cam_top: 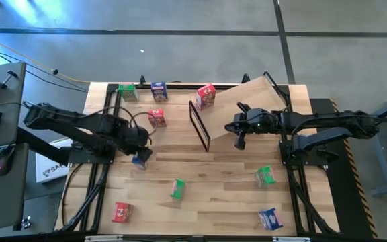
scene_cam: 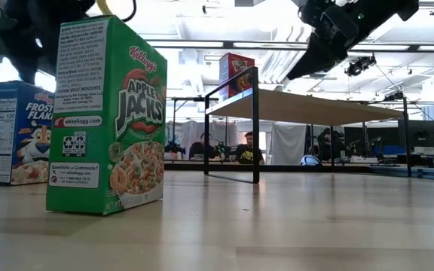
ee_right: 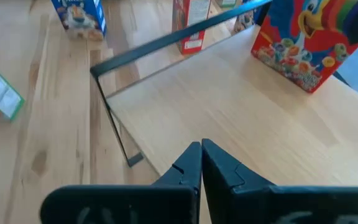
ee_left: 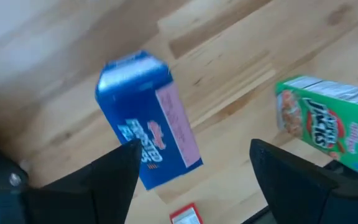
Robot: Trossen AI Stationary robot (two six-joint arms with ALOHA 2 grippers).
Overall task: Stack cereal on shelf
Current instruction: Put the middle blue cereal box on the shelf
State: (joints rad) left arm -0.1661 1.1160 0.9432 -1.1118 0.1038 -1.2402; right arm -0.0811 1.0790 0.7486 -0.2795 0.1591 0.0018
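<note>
One finger is over the blue box's printed front point(ee_left: 146, 134), with a gap beside its pink side point(ee_left: 178, 124). Closing would miss, so my left gripper lowers first from here.
The shelf point(cam_top: 254, 104) is a tilted plywood board with a black frame end point(cam_top: 200, 126), at the table's far middle. A red cereal box point(cam_top: 205, 95) stands on it, and shows in the right wrist view point(ee_right: 306, 43). My right gripper point(cam_top: 238, 131) is shut and empty above the board point(ee_right: 229, 106). My left gripper point(cam_top: 138, 153) is open over a blue cereal box point(ee_left: 148, 121) that stands upright on the table point(scene_cam: 13, 132), close to one finger point(ee_left: 114, 171). A green box point(ee_left: 328, 127) stands nearby. My left gripper comes down slanting over the blue box, which stands on the table on its base. One finger point(ee_left: 114, 171) shows in front of the box's lower side point(ee_left: 151, 168). I cannot tell whether it touches.
Other boxes stand about: green point(cam_top: 127, 92) and blue point(cam_top: 158, 91) at the far edge, red point(cam_top: 156, 118) left of the shelf, and green point(cam_top: 177, 189), red point(cam_top: 122, 212), green point(cam_top: 265, 176) and blue point(cam_top: 269, 218) toward the near edge. People sit in the room beyond point(scene_cam: 247, 150).
</note>
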